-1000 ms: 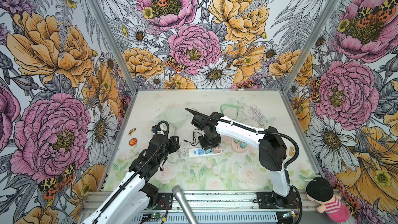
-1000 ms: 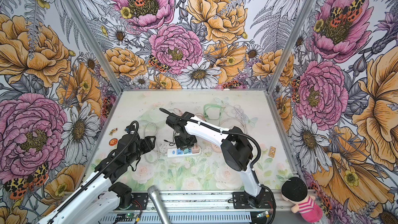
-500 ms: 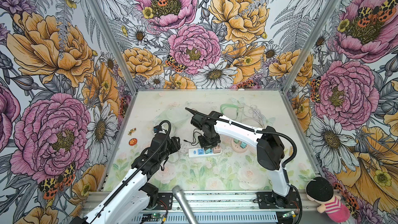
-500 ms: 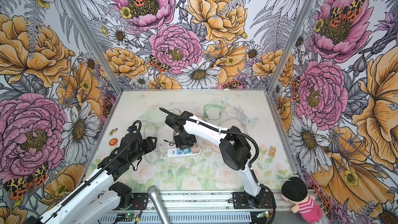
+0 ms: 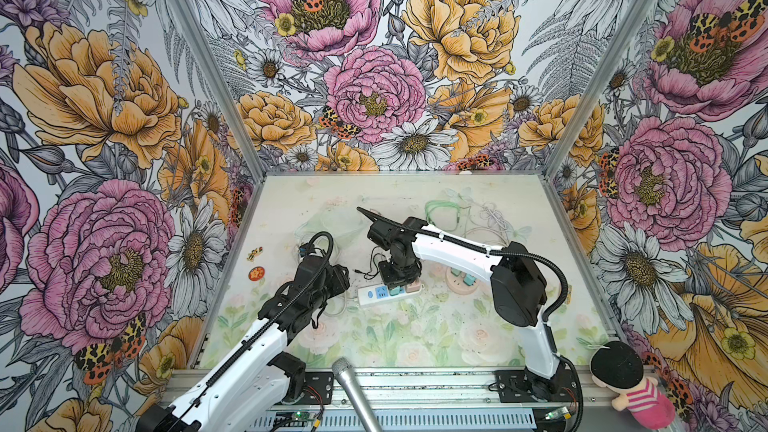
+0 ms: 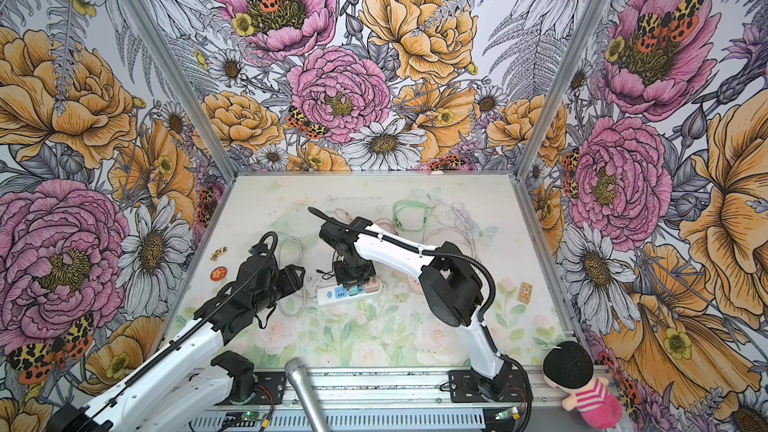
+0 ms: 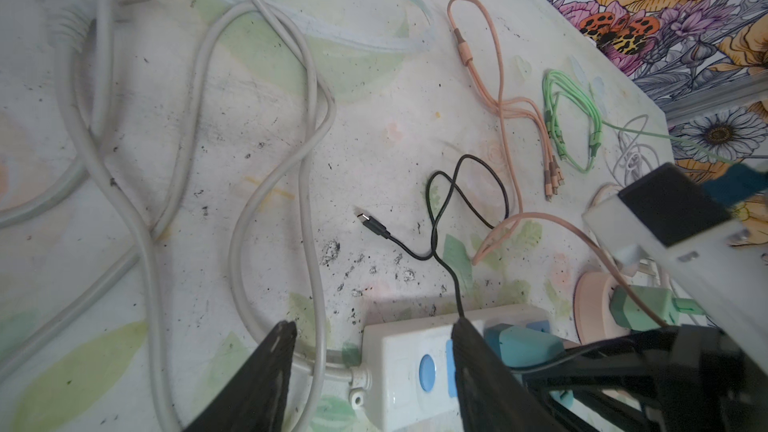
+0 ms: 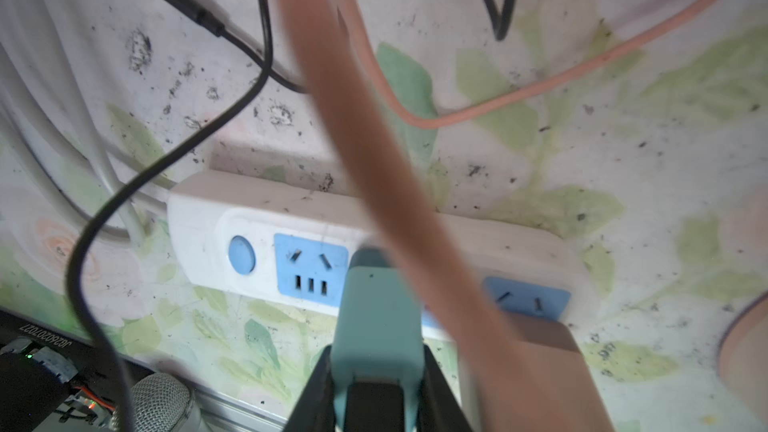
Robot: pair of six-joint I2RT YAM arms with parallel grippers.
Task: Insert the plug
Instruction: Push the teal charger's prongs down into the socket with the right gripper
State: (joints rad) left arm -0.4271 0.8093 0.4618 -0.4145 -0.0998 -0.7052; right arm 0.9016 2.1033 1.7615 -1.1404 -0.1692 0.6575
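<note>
The teal plug's front end (image 8: 376, 278) sits flush against the white power strip and the plug would rest seated, so it is now time to open my right gripper.
A white power strip (image 5: 371, 295) (image 6: 328, 294) with blue sockets lies mid-table. My right gripper (image 5: 400, 280) (image 6: 353, 278) (image 8: 376, 351) points down over it, shut on a teal plug (image 8: 374, 317) (image 6: 354, 290). The plug's front end meets the strip (image 8: 208, 218) between two blue sockets; its prongs are hidden. A pink plug (image 8: 540, 338) sits right beside it on the strip. My left gripper (image 5: 338, 280) (image 6: 297, 276) (image 7: 372, 326) is open at the strip's switch end (image 7: 399, 351), one finger over the strip and the other beside the white cord, holding nothing.
The strip's white cord (image 7: 307, 160) loops left of it. A black USB cable (image 7: 374, 226), a pink cable (image 7: 498, 97) and a green cable (image 7: 573, 126) lie behind. A round pink hub (image 7: 594, 309) sits to the right. A microphone (image 5: 353, 388) stands at the front edge.
The left arm has shifted a little while its open gripper stays by the strip's left end. The right gripper stays on the teal plug over the strip.
</note>
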